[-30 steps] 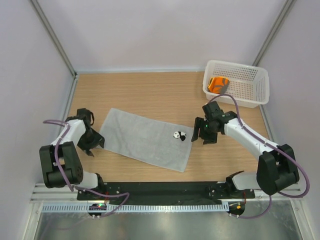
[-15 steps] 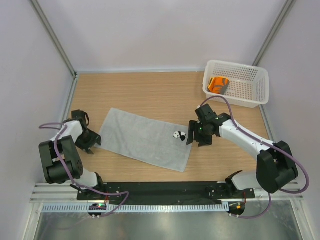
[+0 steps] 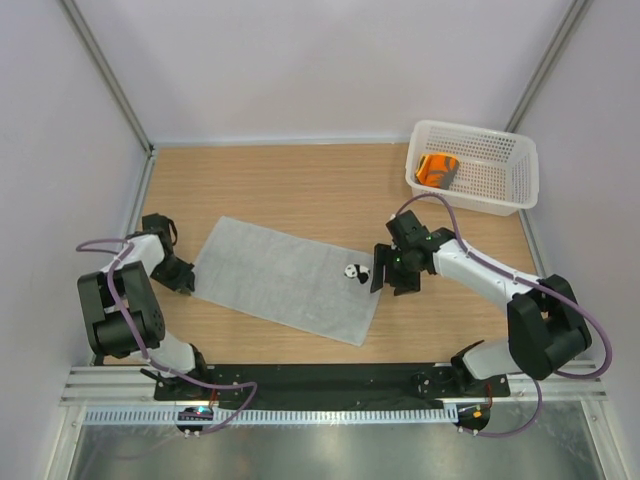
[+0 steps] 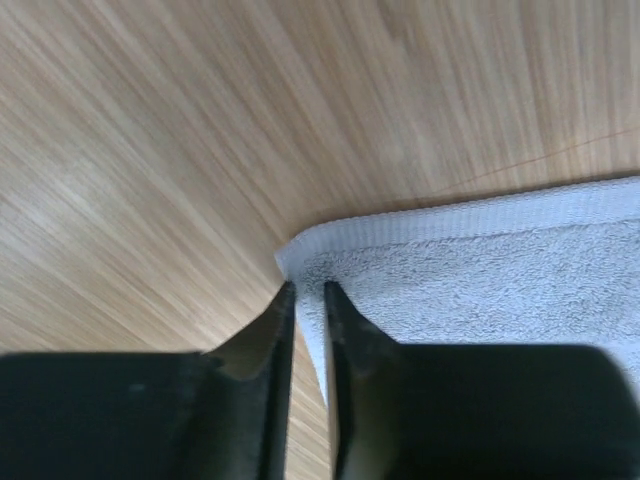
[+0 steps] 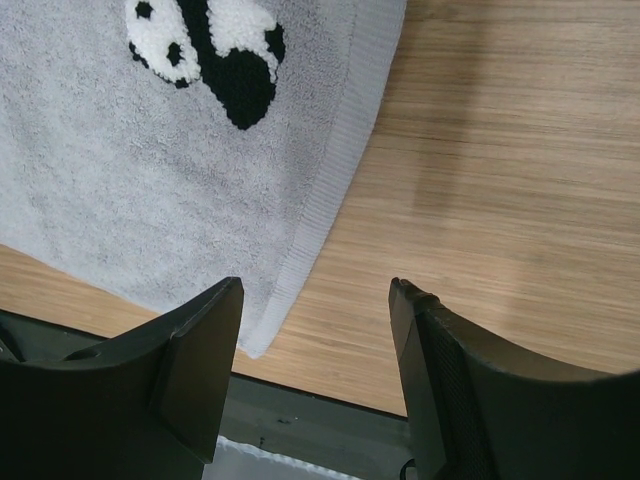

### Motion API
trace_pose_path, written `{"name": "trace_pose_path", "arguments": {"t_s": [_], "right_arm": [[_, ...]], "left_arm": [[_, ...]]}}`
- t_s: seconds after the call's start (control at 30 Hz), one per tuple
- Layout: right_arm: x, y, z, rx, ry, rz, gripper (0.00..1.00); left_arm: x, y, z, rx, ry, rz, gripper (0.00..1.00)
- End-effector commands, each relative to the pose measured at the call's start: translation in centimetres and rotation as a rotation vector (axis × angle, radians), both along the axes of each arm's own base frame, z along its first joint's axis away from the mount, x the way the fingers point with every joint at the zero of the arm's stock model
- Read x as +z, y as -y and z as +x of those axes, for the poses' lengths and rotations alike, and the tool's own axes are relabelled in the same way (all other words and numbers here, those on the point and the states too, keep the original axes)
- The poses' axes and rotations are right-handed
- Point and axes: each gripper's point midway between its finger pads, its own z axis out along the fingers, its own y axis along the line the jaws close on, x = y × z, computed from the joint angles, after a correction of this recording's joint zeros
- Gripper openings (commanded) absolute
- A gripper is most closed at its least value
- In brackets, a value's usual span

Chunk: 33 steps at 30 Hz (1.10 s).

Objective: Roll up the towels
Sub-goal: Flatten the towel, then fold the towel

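The robot's right gripper needs to fold the near edge of the towel over for rolling, so next it needs to grab the grey towel's near corner (image 3: pixel 360 342) (image 5: pixel 257 345) at the panda end.
The light-grey towel (image 3: pixel 280 280) lies flat and slanted on the wooden table, with a small panda patch (image 3: pixel 355 271) near its right end. My left gripper (image 3: pixel 185 280) is low at the towel's left end. In the left wrist view its jaws (image 4: pixel 308 290) are nearly together, with the hemmed corner of the grey towel (image 4: pixel 480 280) pinched between them. My right gripper (image 3: pixel 385 275) hovers open over the towel's right edge (image 5: pixel 330 190), beside the panda patch (image 5: pixel 205 45), holding nothing (image 5: pixel 315 290). The orange towel (image 3: pixel 437 168) lies bunched in the basket.
A white perforated basket (image 3: pixel 520 172) stands at the back right of the table. Bare wood surrounds the grey towel. The black base rail (image 3: pixel 320 385) runs along the near edge, and side walls close in on the left and right.
My left gripper has narrowed onto the grey towel's left corner. My right gripper has moved left, to the towel's right edge by the panda patch.
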Motion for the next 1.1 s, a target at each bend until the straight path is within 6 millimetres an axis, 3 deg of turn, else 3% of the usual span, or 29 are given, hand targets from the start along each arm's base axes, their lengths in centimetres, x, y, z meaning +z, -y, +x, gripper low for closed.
{"name": "trace_pose_path", "arguments": {"t_s": [0.0, 0.1, 0.23, 0.33, 0.67, 0.83, 1.07], "right_arm": [[-0.1, -0.4, 0.0, 0.019, 0.014, 0.010, 0.67], [-0.2, -0.2, -0.2, 0.017, 0.013, 0.008, 0.67], [0.2, -0.8, -0.7, 0.035, 0.028, 0.020, 0.67], [0.7, -2.5, -1.9, 0.079, 0.047, 0.045, 0.67], [-1.8, -4.6, -5.5, 0.035, 0.002, 0.014, 0.69], [-2.7, -5.7, -7.8, 0.026, -0.014, 0.002, 0.69], [-3.5, -7.3, -8.5, 0.016, -0.004, -0.011, 0.68]], "left_arm": [[-1.3, -1.1, 2.4, 0.037, 0.069, 0.035, 0.13], [-1.5, -1.0, 2.4, 0.034, 0.066, 0.027, 0.00], [-1.2, -0.8, 2.0, 0.028, 0.081, 0.023, 0.01], [-0.7, -0.3, 1.4, 0.028, 0.093, 0.014, 0.01], [-0.6, 2.3, -2.1, 0.002, 0.112, -0.065, 0.00], [-0.4, 3.2, -2.4, -0.019, 0.121, -0.071, 0.00], [-0.3, 3.3, -2.2, -0.032, 0.129, -0.075, 0.01]]}}
